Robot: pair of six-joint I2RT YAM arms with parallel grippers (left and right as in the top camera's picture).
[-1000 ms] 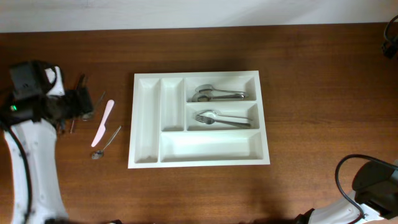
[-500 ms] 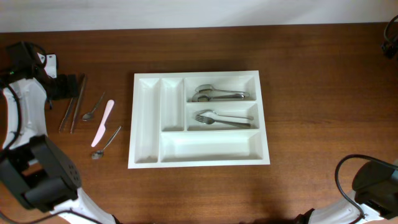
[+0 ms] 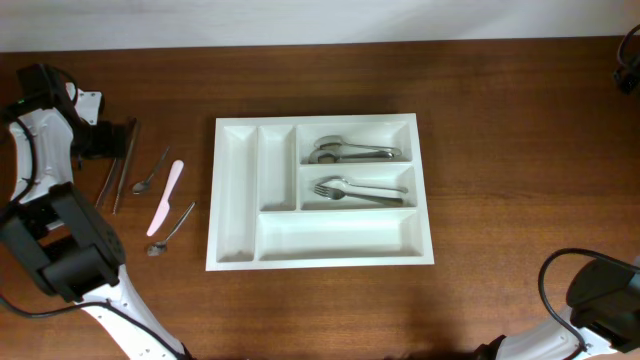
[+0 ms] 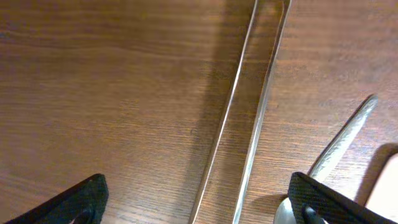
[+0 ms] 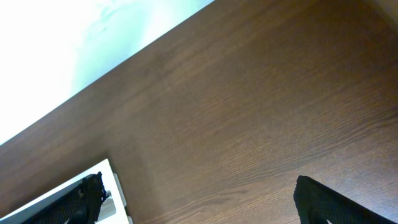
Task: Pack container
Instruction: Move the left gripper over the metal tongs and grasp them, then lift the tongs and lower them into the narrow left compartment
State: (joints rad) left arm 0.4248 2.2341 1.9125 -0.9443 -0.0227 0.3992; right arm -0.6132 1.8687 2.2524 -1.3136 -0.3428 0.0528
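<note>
Both rods lie flat on the wood below the fingers of my left gripper, so the fingers would miss if they closed now. My left gripper will go lower before it closes on both rods.
The container point(image 3: 320, 260) is a white compartment tray at the table's middle, with spoons point(image 3: 350, 152) in its top right compartment and forks point(image 3: 355, 190) in the one below. Left of it lie two thin metal rods point(image 3: 120, 185), a small spoon point(image 3: 150, 174), a pink utensil point(image 3: 166, 197) and a second small spoon point(image 3: 172, 230). My left gripper point(image 3: 112, 138) is over the rods' far ends. In the left wrist view it point(image 4: 199, 205) stands open, straddling both rods point(image 4: 242, 112), with the spoon point(image 4: 339, 146) by its right finger. My right gripper point(image 5: 208, 199) is open over bare wood.
The right arm's base point(image 3: 600, 300) sits at the table's front right corner. A dark object point(image 3: 628, 62) lies at the far right edge. The table's back edge meets a white wall point(image 5: 56, 56). A white tray corner point(image 5: 115, 186) shows beside the right gripper's left finger.
My left gripper has swung back and left, from beside the pink utensil to the far ends of the two rods. The right arm has not moved.
</note>
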